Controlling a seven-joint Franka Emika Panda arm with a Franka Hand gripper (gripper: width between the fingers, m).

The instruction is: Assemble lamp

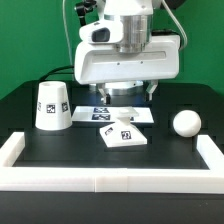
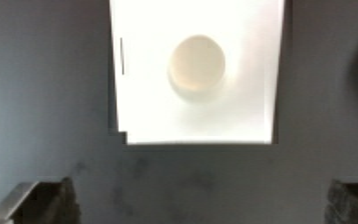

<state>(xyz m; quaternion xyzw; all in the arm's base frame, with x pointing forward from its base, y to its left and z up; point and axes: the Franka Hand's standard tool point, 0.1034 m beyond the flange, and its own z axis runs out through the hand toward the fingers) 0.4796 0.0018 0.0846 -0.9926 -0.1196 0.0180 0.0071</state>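
My fingers are short of the white base, so it isn't time to close yet. My gripper needs to lower about 4 cm first and then close on the white base.
The flat square base (image 1: 124, 134) lies on the black table in the middle, with tags on its sides. In the wrist view it appears as a bright white plate (image 2: 197, 70) with an oval hollow. The cup-like shade (image 1: 52, 105) stands upside down at the exterior view's left. The ball-headed bulb (image 1: 185, 123) lies at the right. My gripper (image 1: 126, 94) hangs higher than the base, in front of the marker board (image 1: 112, 113). It is open and empty. In the wrist view (image 2: 197, 205) its two dark fingertips (image 2: 41, 200) stand far apart with only bare table between them.
A white raised border (image 1: 110, 176) runs along the table's front and up both sides. A green wall stands behind the arm.
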